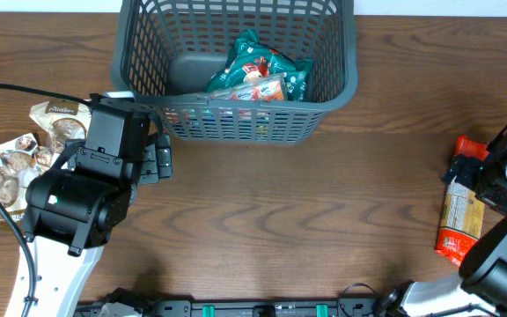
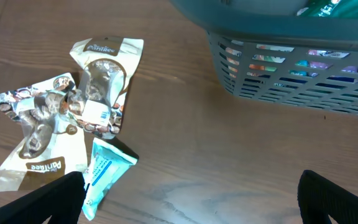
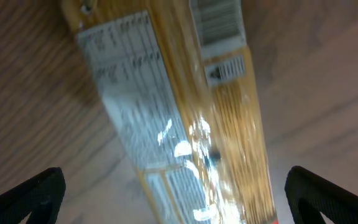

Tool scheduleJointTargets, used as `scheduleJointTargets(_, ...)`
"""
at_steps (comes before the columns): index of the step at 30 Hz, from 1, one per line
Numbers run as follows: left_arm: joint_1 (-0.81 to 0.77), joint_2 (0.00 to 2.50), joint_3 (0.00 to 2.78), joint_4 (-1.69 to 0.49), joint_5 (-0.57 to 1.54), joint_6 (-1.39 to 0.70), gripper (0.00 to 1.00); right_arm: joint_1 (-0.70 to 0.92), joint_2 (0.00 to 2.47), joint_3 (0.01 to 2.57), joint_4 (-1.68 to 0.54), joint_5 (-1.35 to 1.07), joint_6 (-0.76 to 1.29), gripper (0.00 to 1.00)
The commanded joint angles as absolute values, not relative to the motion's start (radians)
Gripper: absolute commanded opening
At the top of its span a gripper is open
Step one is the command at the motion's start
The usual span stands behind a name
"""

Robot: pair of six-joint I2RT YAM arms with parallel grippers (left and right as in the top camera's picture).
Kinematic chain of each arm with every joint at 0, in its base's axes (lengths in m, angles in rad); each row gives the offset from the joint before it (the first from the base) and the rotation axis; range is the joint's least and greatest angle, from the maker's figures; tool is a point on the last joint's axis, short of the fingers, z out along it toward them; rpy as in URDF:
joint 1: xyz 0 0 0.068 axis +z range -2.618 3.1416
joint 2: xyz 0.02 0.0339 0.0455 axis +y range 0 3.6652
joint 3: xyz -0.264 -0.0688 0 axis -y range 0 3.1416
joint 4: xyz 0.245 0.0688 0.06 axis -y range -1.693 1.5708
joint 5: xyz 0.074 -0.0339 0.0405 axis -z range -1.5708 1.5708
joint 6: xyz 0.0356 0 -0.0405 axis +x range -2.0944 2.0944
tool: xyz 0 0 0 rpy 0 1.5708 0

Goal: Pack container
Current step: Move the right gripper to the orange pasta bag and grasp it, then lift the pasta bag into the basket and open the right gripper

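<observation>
I should lay the long yellow-and-red packet lengthwise in the container [image 1: 139,62], so my right gripper should next pick the packet up at the middle, across its narrow width.
The dark grey slatted container [image 1: 139,62] stands at the back centre of the table and holds several green and red snack packets [image 1: 258,75]; its corner shows in the left wrist view [image 2: 278,81]. My left gripper [image 2: 191,199] is open and empty over bare wood, just right of a light blue packet [image 2: 104,171] and two brown-and-white pouches [image 2: 101,84]. My right gripper [image 3: 176,196] is open, its fingers wide on either side of a long yellow-and-red packet [image 3: 185,106] lying on the table at the right [image 1: 460,211].
The brown-and-white pouches [image 1: 25,154] lie at the table's left edge, partly under my left arm. A black cable [image 1: 7,88] runs across the left side. Bare wood lies between the container and the front edge.
</observation>
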State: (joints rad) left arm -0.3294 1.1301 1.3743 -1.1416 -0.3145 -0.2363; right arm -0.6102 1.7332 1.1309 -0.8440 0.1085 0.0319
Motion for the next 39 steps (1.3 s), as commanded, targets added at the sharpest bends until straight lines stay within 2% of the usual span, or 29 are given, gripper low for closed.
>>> scheduleJointTargets(1,-0.331,1.127,1.387,-1.143,-0.327,-0.245,0.99,-0.624,1.784,1.132,-0.812,0.099,0.004,0.99)
scheduleJointTargets(16,-0.331,1.127,1.387,-1.143,-0.327,-0.245,0.99,-0.625,1.925,1.130,-0.649,0.036,-0.010,0.98)
scheduleJointTargets(19,-0.331,1.127,1.387,-1.143,-0.327,-0.245,0.99,-0.625,1.925,1.130,-0.638,0.006,-0.024,0.86)
scheduleJointTargets(25,-0.331,1.127,1.387,-1.143,-0.327,-0.245,0.99,-0.625,1.925,1.130,-0.647,-0.036,-0.047,0.53)
scheduleJointTargets(27,-0.331,1.127,1.387,-1.143,-0.327,-0.245,0.99,-0.623,1.925,1.130,-0.648,-0.054,-0.053,0.49)
scheduleJointTargets(29,-0.331,1.127,1.387,-1.143,-0.327,-0.245,0.99,-0.620,1.925,1.130,-0.648,-0.088,-0.069,0.39)
scheduleJointTargets(30,-0.331,1.127,1.387,-1.143,-0.327,-0.245,0.99,-0.619,1.925,1.130,-0.648,-0.099,-0.069,0.32)
scheduleJointTargets(32,-0.331,1.127,1.387,-1.144,-0.327,-0.245,0.99,-0.613,1.924,1.130,-0.649,-0.117,-0.070,0.07)
scheduleJointTargets(33,-0.331,1.127,1.387,-1.144,-0.327,-0.245,0.99,-0.608,1.924,1.131,-0.651,-0.124,-0.069,0.01)
scheduleJointTargets(39,-0.331,1.127,1.387,-1.144,-0.327,-0.245,0.99,-0.542,1.862,1.144,-0.669,-0.147,-0.089,0.01)
